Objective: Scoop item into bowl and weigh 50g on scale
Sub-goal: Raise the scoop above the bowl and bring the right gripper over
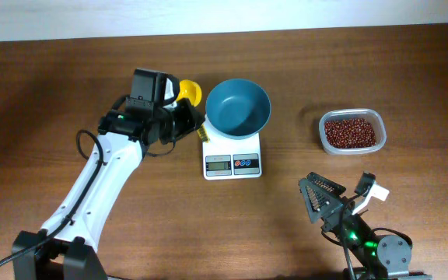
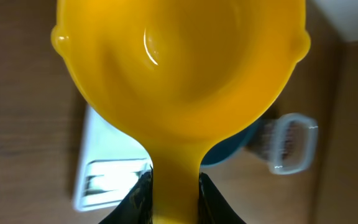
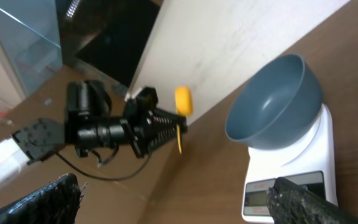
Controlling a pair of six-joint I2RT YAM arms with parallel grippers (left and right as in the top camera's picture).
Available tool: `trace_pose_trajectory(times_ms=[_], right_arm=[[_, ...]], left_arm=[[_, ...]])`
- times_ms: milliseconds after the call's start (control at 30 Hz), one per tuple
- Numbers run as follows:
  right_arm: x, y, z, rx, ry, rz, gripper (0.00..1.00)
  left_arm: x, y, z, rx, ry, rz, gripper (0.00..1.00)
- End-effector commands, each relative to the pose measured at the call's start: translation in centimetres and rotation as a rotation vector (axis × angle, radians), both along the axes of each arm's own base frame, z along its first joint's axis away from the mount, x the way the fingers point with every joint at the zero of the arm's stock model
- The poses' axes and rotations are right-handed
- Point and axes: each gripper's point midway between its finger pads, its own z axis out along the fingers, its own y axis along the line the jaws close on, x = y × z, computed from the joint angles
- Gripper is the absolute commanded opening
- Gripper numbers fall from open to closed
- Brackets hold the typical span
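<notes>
The yellow scoop (image 1: pixel 190 92) has to scoop beans with its cup free, so my right gripper should grab it by the handle's loose end (image 1: pixel 203 134), across that end's flat sides.
My left gripper (image 1: pixel 187 117) is shut on the handle of a yellow scoop (image 1: pixel 190 92), just left of the bowl. In the left wrist view the scoop's cup (image 2: pixel 179 74) is empty, and the jaws clamp its handle on both sides at the bottom edge. The teal-blue bowl (image 1: pixel 238 106) sits empty on the white scale (image 1: pixel 232 159). The red-brown beans (image 1: pixel 352 131) lie in a clear plastic container at the right. My right gripper (image 1: pixel 341 194) is open near the front right, holding nothing. Its view shows the bowl (image 3: pixel 272 106) and the scale (image 3: pixel 316 149).
The clear container (image 1: pixel 325 124) stands about a hand's width right of the scale. A pale wall runs along the table's far edge (image 1: pixel 224 35). The left arm (image 1: pixel 92 187) stretches from the front left corner towards the scale.
</notes>
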Motion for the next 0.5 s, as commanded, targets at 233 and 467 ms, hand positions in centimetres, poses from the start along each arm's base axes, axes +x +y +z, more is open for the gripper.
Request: trace_pose_trajectory(times_ms=[233, 467], right_arm=[[3.5, 2.2, 4.7, -0.434, 0.04, 0.164, 0.99], [10.0, 8.5, 4.8, -0.625, 0.055, 0.317, 0.99]], left_arm=[[3.1, -2.7, 5.1, -0.294, -0.046, 0.095, 0.0], [3.9, -2.9, 6.2, -0.4, 0.006, 0.197, 0.0]])
